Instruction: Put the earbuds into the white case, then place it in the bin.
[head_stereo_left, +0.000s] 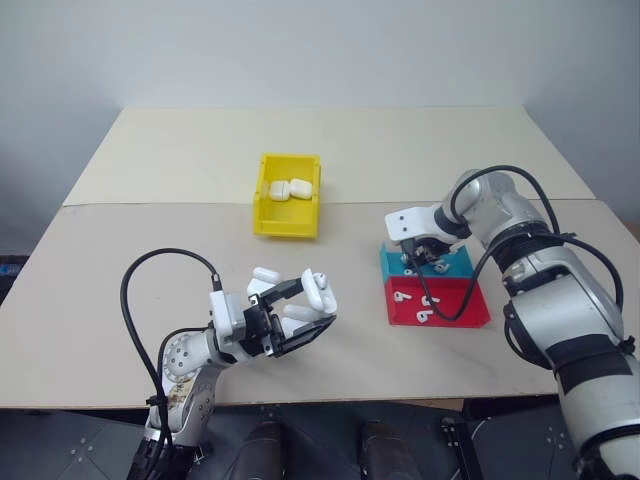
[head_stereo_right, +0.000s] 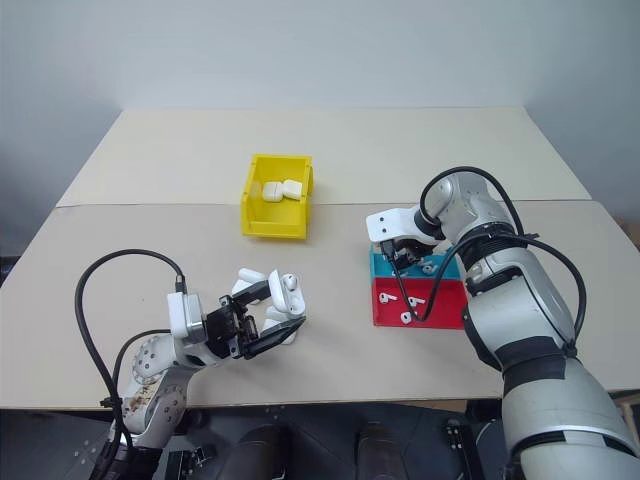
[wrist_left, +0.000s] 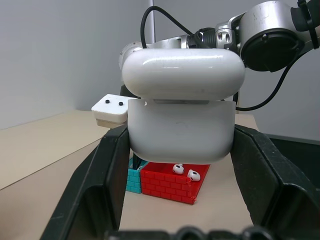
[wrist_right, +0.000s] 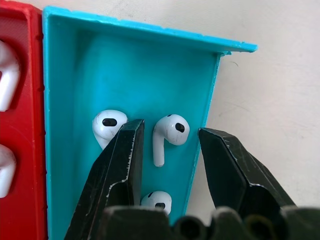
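I should close my right gripper and catch the earbud.
My left gripper (head_stereo_left: 303, 303) is shut on the white case (head_stereo_left: 319, 289), held above the near table edge with its lid hinged open; in the left wrist view the case (wrist_left: 182, 127) sits between both fingers. Reaching down into the blue tray (head_stereo_left: 451, 264), my right gripper (head_stereo_left: 414, 262) is open. In the right wrist view one of the earbuds (wrist_right: 169, 131) lies on the tray floor between the fingers (wrist_right: 121, 160), touching neither. Two more earbuds (wrist_right: 106, 125) lie beside it. The yellow bin (head_stereo_left: 287, 226) stands mid-table.
Two white cases (head_stereo_left: 288, 188) lie inside the bin. Two more cases (head_stereo_left: 264, 275) rest on the table by my left gripper. A red tray (head_stereo_left: 462, 312) holding earbuds (head_stereo_left: 404, 296) adjoins the blue tray's near side. A seam crosses the table under the bin.
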